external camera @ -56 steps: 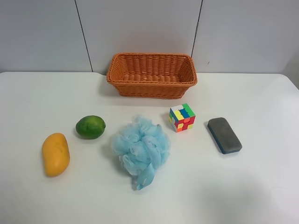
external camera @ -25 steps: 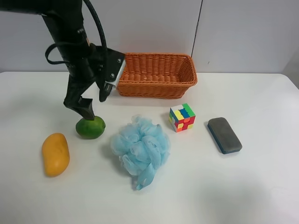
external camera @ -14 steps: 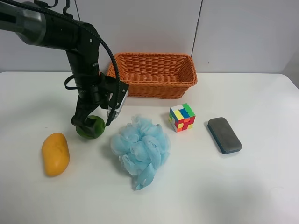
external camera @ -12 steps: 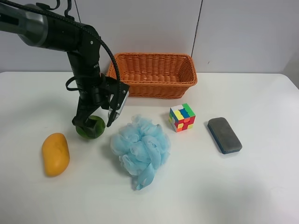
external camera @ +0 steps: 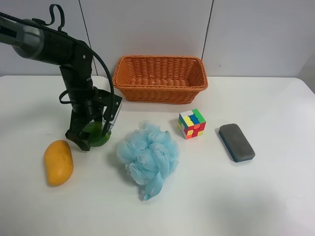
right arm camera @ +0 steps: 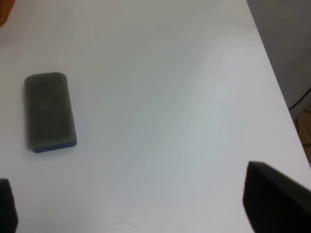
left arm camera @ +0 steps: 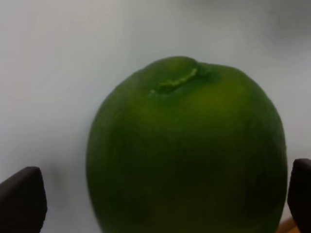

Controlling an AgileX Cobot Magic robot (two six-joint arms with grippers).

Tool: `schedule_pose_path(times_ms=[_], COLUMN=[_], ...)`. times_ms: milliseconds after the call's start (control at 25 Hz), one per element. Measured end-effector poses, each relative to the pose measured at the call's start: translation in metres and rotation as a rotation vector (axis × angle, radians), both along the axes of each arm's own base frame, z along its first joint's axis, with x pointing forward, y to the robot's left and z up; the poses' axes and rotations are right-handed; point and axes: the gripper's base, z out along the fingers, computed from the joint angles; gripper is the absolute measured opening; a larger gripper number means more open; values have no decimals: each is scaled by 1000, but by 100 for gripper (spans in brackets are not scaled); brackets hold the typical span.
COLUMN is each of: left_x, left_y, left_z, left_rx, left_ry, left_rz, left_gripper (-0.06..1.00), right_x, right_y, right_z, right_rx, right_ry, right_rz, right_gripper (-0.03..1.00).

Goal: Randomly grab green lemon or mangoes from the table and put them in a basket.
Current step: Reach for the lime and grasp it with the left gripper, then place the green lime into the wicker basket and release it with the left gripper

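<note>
My left gripper should get the green lemon into the orange wicker basket (external camera: 160, 93), so it needs to grab the green lemon by its round body (external camera: 100, 139) next.
The green lemon (external camera: 97, 135) lies on the white table (external camera: 256, 196), left of centre. The arm at the exterior high view's left reaches down over it. The left wrist view shows this is my left gripper (external camera: 92, 137), open, one fingertip on each side of the lemon (left arm camera: 187, 150) and low by the tabletop. The yellow-orange mango (external camera: 58, 162) lies just beyond the gripper, towards the front left. The orange wicker basket (external camera: 160, 93) stands empty at the back centre. My right gripper (right arm camera: 138, 208) is open and empty above bare table; it does not show in the exterior high view.
A light blue bath pouf (external camera: 147, 157) lies right beside the lemon. A coloured puzzle cube (external camera: 192, 123) and a grey-and-blue eraser (external camera: 236, 142) lie further right; the eraser also shows in the right wrist view (right arm camera: 48, 111). The table's edge (right arm camera: 282, 97) runs near the right gripper.
The left arm came in from the upper left and dropped over the green lemon. Its open fingers have sunk from the lemon's top to either side of it.
</note>
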Motion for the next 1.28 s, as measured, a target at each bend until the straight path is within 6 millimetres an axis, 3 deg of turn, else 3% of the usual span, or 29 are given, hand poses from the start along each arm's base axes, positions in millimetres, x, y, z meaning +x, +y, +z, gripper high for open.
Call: schedule_pose_path(times_ms=[320,680,1280], left_x=[1,-2,-5], left_y=[-4,-3,-1], left_z=[-3,-3,-1], left_rx=[-55,-43,-18], left_ry=[-23,8,31], left_rz=[31,38,67], left_gripper=[97,62,62], right_x=[0,0,0], right_y=[0,0,0], right_z=[0,0,0], right_rx=[0,0,0], right_ry=[0,0,0], right_rz=[0,0,0], right_gripper=[92,92,92])
